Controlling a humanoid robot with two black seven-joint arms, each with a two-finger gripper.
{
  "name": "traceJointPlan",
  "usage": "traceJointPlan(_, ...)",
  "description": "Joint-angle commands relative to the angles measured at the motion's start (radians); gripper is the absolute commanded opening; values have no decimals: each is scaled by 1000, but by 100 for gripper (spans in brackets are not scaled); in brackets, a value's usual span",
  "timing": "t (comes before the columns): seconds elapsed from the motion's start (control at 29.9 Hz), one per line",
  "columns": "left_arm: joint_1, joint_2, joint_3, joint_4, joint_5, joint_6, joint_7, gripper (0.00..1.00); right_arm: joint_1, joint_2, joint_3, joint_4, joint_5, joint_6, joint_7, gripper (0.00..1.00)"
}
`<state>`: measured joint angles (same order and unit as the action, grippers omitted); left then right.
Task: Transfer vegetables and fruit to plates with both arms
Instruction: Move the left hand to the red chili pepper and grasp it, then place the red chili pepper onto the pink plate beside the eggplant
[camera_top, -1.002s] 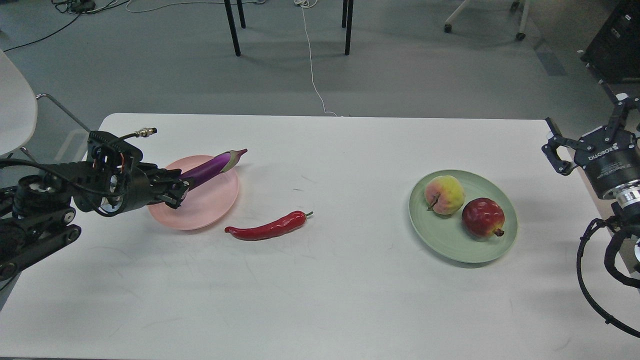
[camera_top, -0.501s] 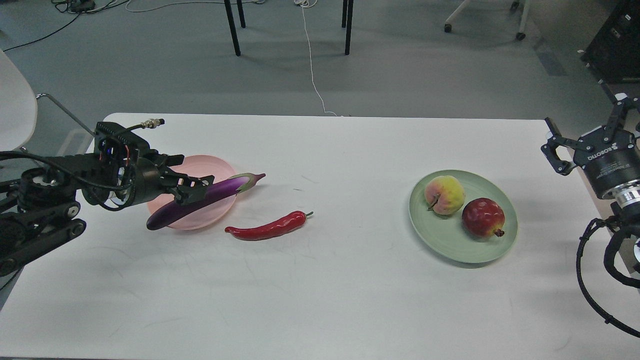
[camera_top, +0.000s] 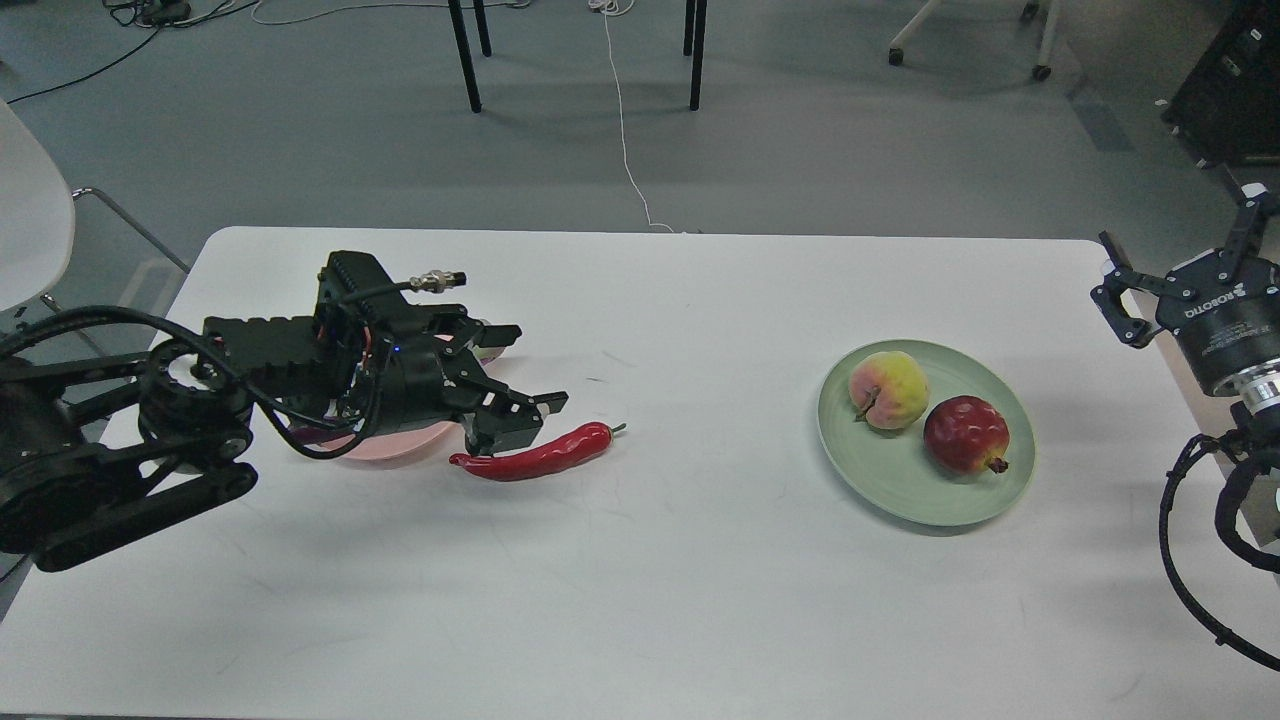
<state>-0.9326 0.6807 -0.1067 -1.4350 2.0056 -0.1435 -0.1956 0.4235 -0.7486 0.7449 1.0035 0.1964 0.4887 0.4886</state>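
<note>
Next, my left gripper should grab the red chili pepper around its middle (camera_top: 539, 461) to keep it level, since it stretches long and slim from tip to stem (camera_top: 618, 428).
My left gripper (camera_top: 538, 368) is open, just above the stem-less left half of the red chili pepper (camera_top: 545, 455), which lies on the table. The purple eggplant is almost hidden behind this gripper; only its grey-green stem cap (camera_top: 489, 351) and a bit of its blunt end show, over the pink plate (camera_top: 400, 446), which is mostly covered by the arm. The yellow-green peach (camera_top: 888, 390) and the dark red pomegranate (camera_top: 965, 434) lie side by side on the green plate (camera_top: 900, 492). My right gripper (camera_top: 1180, 245) is open and empty, raised by the table's right edge.
The white table (camera_top: 640, 600) carries both plates. A white chair (camera_top: 30, 215) stands off the table's left end. Black chair legs (camera_top: 465, 55) and a white cable (camera_top: 625, 130) are on the floor beyond the far edge.
My left gripper let go of the eggplant over the pink plate and moved right, now open above the chili pepper. The right arm has barely moved.
</note>
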Motion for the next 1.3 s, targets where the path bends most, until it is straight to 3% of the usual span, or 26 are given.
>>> traceJointPlan(0.0,-2,-99,44,105,38,-1,-1,87,-2,2,2,0,0,0,0,97)
traceJointPlan(0.23,4,-184,123,222,58,1,1,71,-2,0,11,0,0,0,0,97)
traceJointPlan(0.5,47,-211,128,252,76,2,1,65,-3,0,16,-5,0,0,0,97)
traceJointPlan(0.57,54,-220,128,268,107,2,1,57,-5,0,16,-5,0,0,0,97)
traceJointPlan(0.67,57,-234,127,291,116,1,-1,34,-5,-2,19,-3,0,0,0,97)
traceJointPlan(0.83,51,-230,119,292,114,1,-1,18,-8,-15,31,-5,1,0,0,97)
traceJointPlan(1.0,40,-216,81,260,108,4,1,12,-8,-15,31,-2,1,0,0,97)
traceJointPlan(1.27,0,-141,22,142,91,1,1,11,-9,-17,39,-11,0,0,0,97)
